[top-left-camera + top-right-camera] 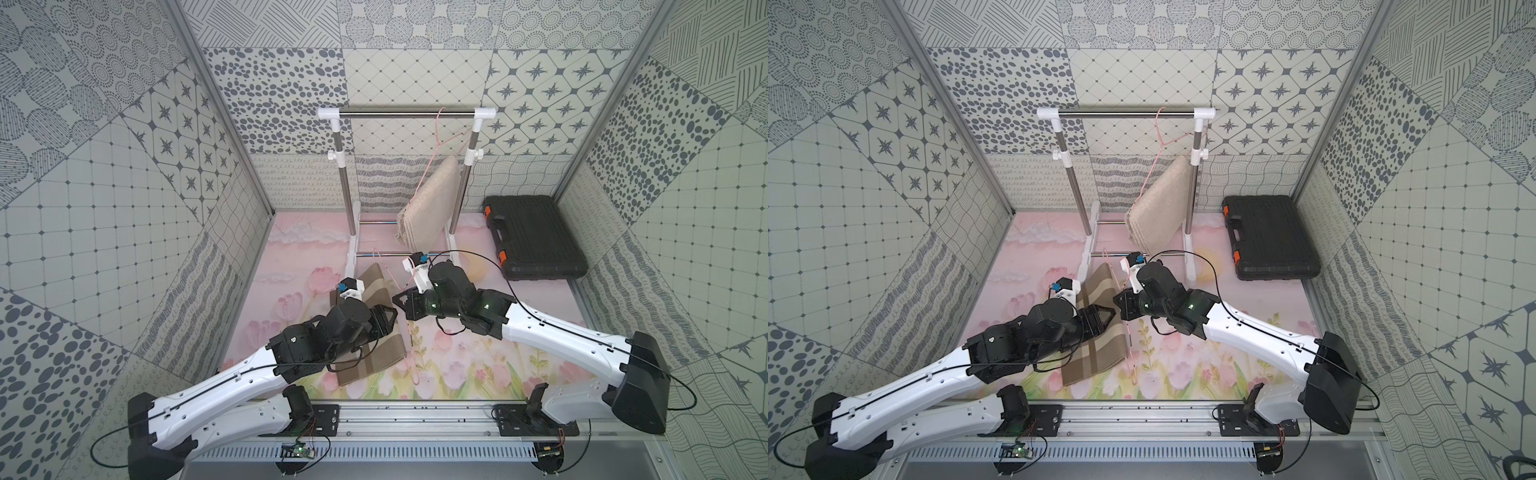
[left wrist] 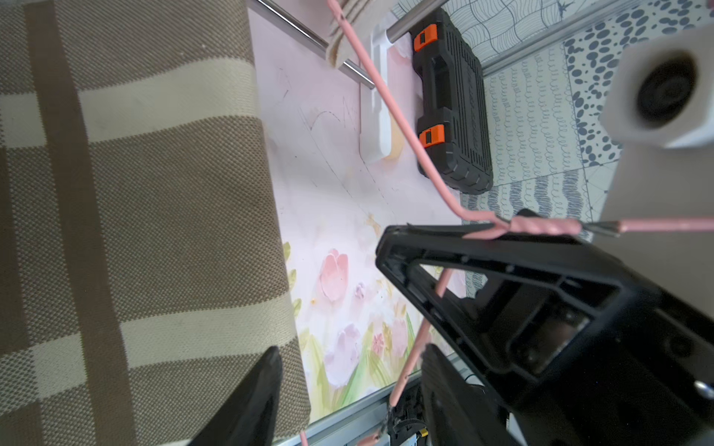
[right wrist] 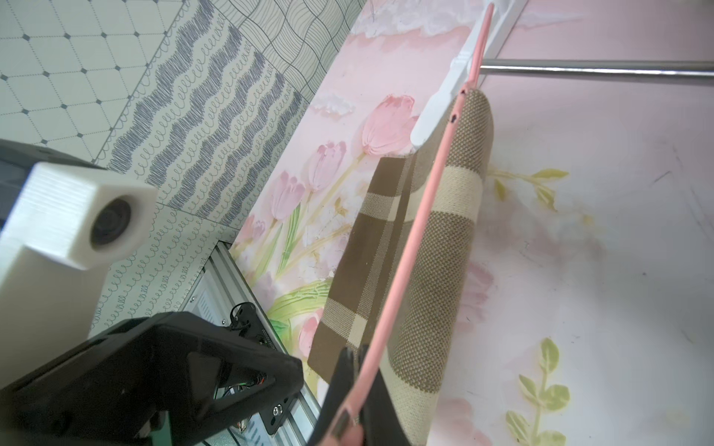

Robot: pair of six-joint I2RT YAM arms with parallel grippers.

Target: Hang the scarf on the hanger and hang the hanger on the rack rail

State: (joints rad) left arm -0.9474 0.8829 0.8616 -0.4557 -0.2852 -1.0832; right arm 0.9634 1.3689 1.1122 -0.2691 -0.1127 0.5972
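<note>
The hook of the hanger needs to stay free to hang on the rack. My left gripper will next grab the pink hanger (image 1: 412, 353) by its near side wire.
A brown and cream plaid scarf (image 1: 374, 357) (image 1: 1100, 353) lies folded over a wire of the pink hanger (image 1: 412, 353) (image 1: 1133, 357) in front of the rack. In the right wrist view the scarf (image 3: 432, 270) wraps over the hanger (image 3: 417, 231), and my right gripper (image 3: 355, 394) is shut on the pink wire. My left gripper (image 2: 347, 386) stands open, one finger against the scarf (image 2: 135, 231) and the other beside the hanger wire (image 2: 405, 131). Both grippers' tips meet over the scarf (image 1: 394, 307) in both top views.
A clothes rack (image 1: 407, 113) (image 1: 1125, 112) stands at the back with a beige scarf (image 1: 432, 203) (image 1: 1158, 203) on another pink hanger. A black case (image 1: 536, 237) (image 1: 1271, 237) with orange latches lies back right. The arms' metal rail runs along the front.
</note>
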